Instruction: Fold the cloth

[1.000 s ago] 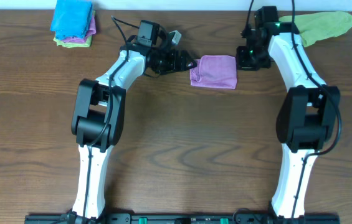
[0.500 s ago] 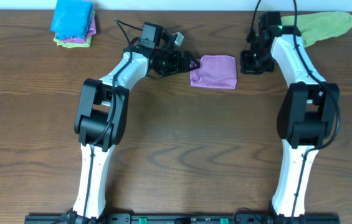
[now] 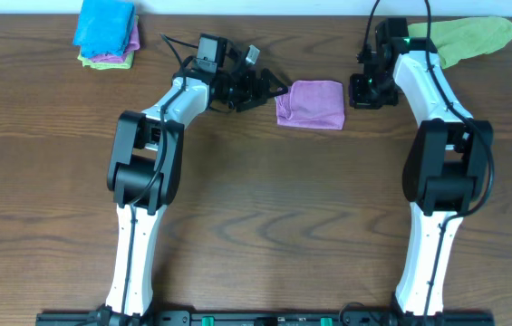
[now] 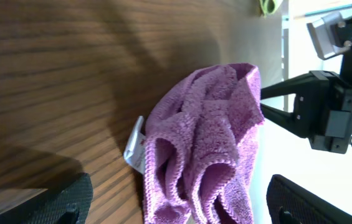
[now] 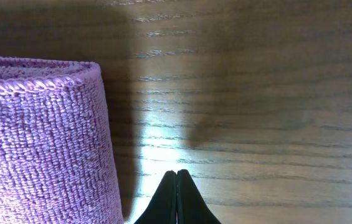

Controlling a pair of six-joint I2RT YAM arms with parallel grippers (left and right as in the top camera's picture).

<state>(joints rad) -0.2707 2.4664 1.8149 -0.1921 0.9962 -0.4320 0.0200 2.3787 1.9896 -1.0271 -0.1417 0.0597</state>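
Note:
To stack the folded purple cloth, my left gripper will next grip its layered end near the white tag [image 3: 284, 107] [image 4: 187, 165], all layers together.
A folded purple cloth [image 3: 311, 104] lies on the wooden table between my two grippers. In the left wrist view the cloth [image 4: 207, 149] shows its layered folded edges and a white tag. My left gripper [image 3: 272, 91] is open just left of the cloth, its fingers [image 4: 179, 205] wide apart on either side of the cloth's end, not closed on it. My right gripper [image 3: 355, 91] is shut and empty just right of the cloth. In the right wrist view its closed tips [image 5: 176, 186] point at bare wood beside the cloth's rolled edge [image 5: 45, 137].
A stack of folded blue, pink and green cloths [image 3: 106, 32] sits at the far left corner. A loose green cloth [image 3: 473, 36] lies at the far right corner, behind my right arm.
My left gripper has drawn back slightly to the left from the cloth. My right gripper has come down and shifted a little to the right and stays beside the cloth. The cloth has not moved.

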